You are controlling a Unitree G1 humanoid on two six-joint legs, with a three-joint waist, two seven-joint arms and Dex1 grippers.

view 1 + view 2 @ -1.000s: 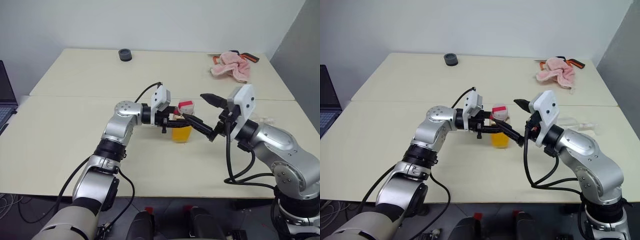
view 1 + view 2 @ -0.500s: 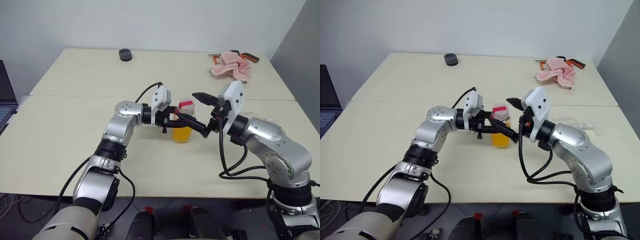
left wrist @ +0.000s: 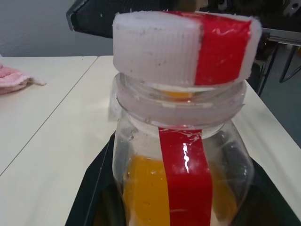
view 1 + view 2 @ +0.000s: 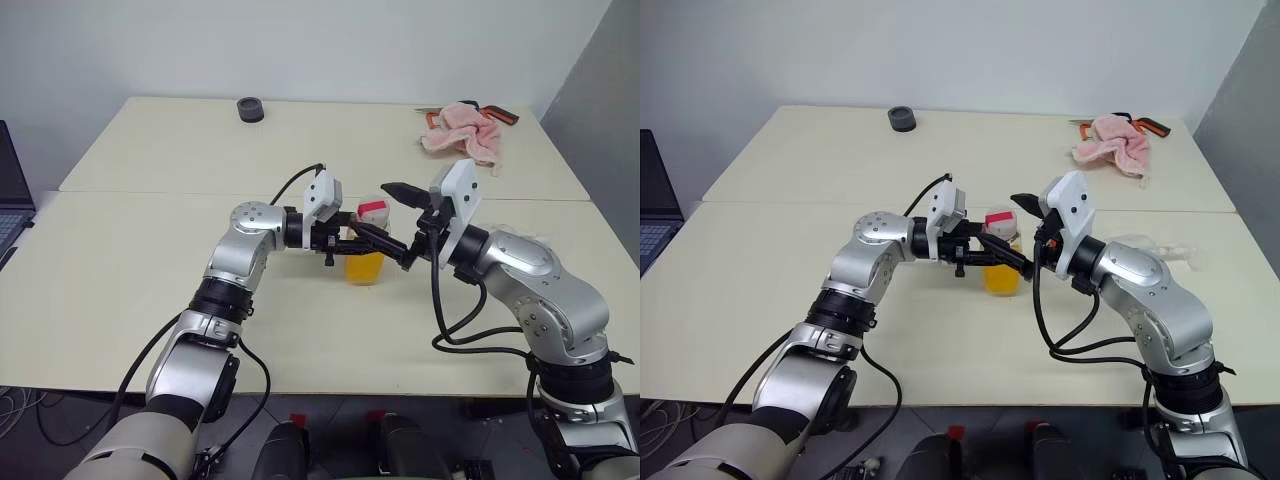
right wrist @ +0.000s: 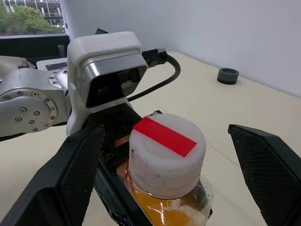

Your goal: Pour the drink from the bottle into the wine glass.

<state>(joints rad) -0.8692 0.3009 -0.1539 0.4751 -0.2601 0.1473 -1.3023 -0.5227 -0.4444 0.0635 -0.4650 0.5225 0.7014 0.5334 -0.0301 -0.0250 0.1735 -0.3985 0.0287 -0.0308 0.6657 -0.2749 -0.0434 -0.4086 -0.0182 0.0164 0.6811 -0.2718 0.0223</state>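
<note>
My fingers are level with the cap's sides above the bottle's shoulder point(image 5: 176, 212), so my right gripper closes on the cap next.
The bottle point(image 4: 365, 252) is small and clear, with a red stripe and a red-and-white cap point(image 5: 167, 153). The orange-yellow drink point(image 3: 141, 188) fills its lower part. My left gripper point(image 4: 349, 238) is shut on the bottle's body and holds it upright just above the table, near the middle. My right gripper point(image 4: 374, 209) comes in level from the right and is open, with one black finger point(image 5: 77, 174) on each side of the cap, apart from it. A faint clear shape point(image 4: 1170, 248) on the table behind my right forearm looks like the wine glass. I cannot tell whether it stands or lies.
A pink cloth point(image 4: 460, 138) lies at the far right over an orange-handled tool point(image 4: 503, 116). A small black round thing point(image 4: 250, 108) sits at the far edge. A laptop point(image 4: 10, 195) shows at the left border. A seam point(image 4: 150, 193) joins the two tables.
My right gripper has moved left towards the bottle, and its open fingers now flank the cap. The left gripper and the bottle have stayed in place.
</note>
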